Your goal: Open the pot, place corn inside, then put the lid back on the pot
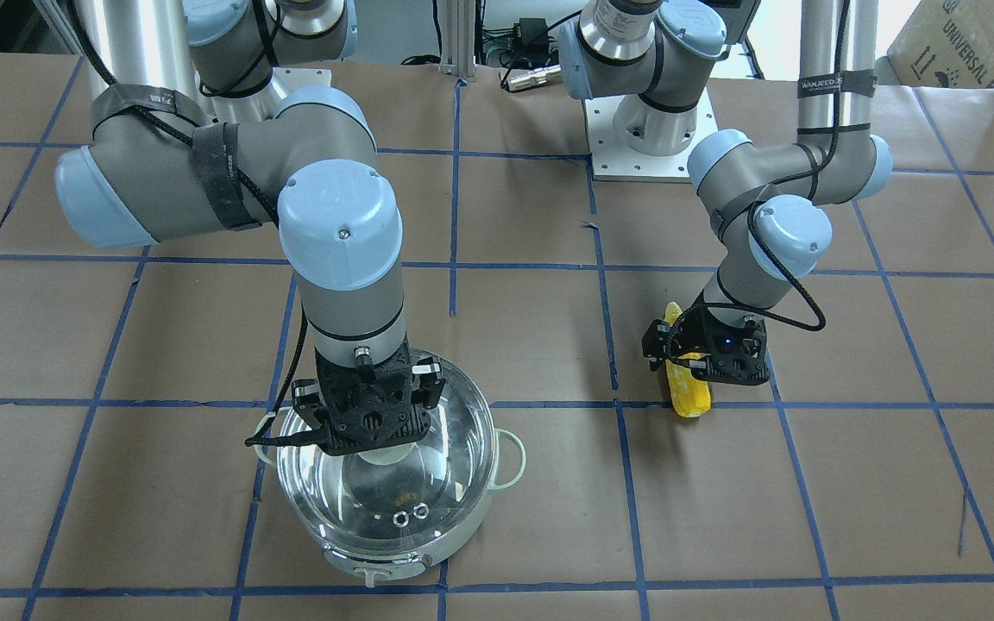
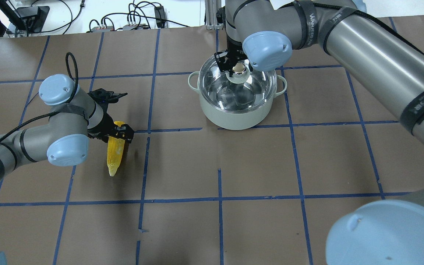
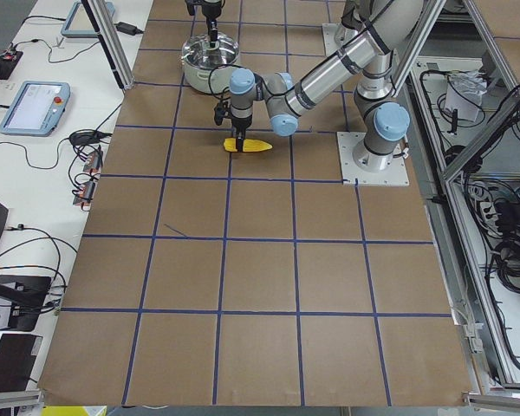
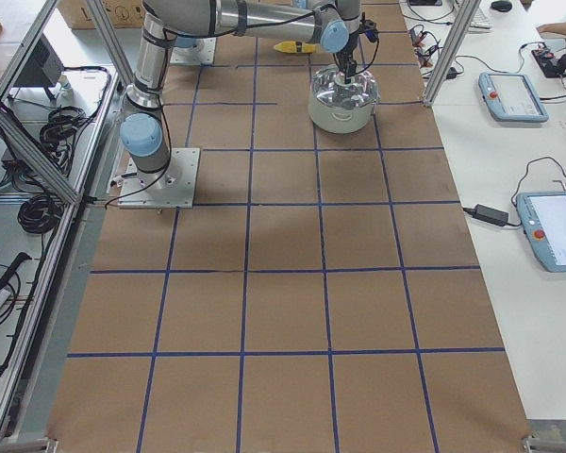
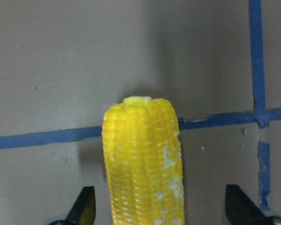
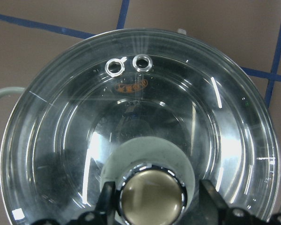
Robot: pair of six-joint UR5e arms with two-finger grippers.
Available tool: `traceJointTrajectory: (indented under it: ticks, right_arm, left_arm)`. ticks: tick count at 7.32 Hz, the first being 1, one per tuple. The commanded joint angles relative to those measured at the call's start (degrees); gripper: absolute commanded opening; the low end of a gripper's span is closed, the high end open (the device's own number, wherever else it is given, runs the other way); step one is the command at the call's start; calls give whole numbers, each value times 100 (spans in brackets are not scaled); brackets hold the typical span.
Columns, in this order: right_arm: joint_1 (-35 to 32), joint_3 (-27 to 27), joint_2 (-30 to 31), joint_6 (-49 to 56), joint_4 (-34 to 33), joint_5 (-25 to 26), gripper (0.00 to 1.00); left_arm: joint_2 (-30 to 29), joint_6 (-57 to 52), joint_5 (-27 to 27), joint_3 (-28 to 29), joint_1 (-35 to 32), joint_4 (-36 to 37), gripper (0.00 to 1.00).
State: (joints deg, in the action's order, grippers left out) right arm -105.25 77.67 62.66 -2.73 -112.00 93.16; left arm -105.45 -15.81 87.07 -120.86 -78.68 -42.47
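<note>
The glass lid is wider than the gripper's open fingers, so the robot's right gripper will next grab the lid by its narrow brass knob point(image 6: 151, 197).
The pot point(image 1: 469, 528) stands on the table with the glass lid point(image 1: 432, 487) on it; both also show in the overhead view, the pot point(image 2: 234, 115) and the lid point(image 2: 258, 88). My right gripper point(image 6: 159, 201) is open, its fingers on either side of the lid's brass knob point(image 6: 152, 198), with a gap on one side. The corn point(image 2: 115, 154) lies on the table away from the pot. My left gripper point(image 5: 161, 208) is open, low over the corn point(image 5: 143, 164), with a finger on each side of its thick end and gaps showing.
The table is brown paper with a blue tape grid point(image 2: 219, 200). The pot's loop handles point(image 1: 510, 457) stick out sideways and its control tab point(image 1: 374, 573) faces away from me. The arm bases point(image 1: 648, 129) stand at the table's back edge.
</note>
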Motion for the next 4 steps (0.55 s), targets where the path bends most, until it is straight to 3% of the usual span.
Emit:
traceJointTrajectory:
  ticks: [1,2,4]
  right_arm:
    - [-13,-85,-17,-25,-15,0,72]
    - [-48,-95,-26,-52,-15,9,72]
    - [-57,-25,-26,-52,3,0,58]
  left_arm:
    - [95,104,-40,-8,-7,2,10]
    - [147,182,-32,36,-24,-16,1]
    - [680,192,-5,63,-33,-304,1]
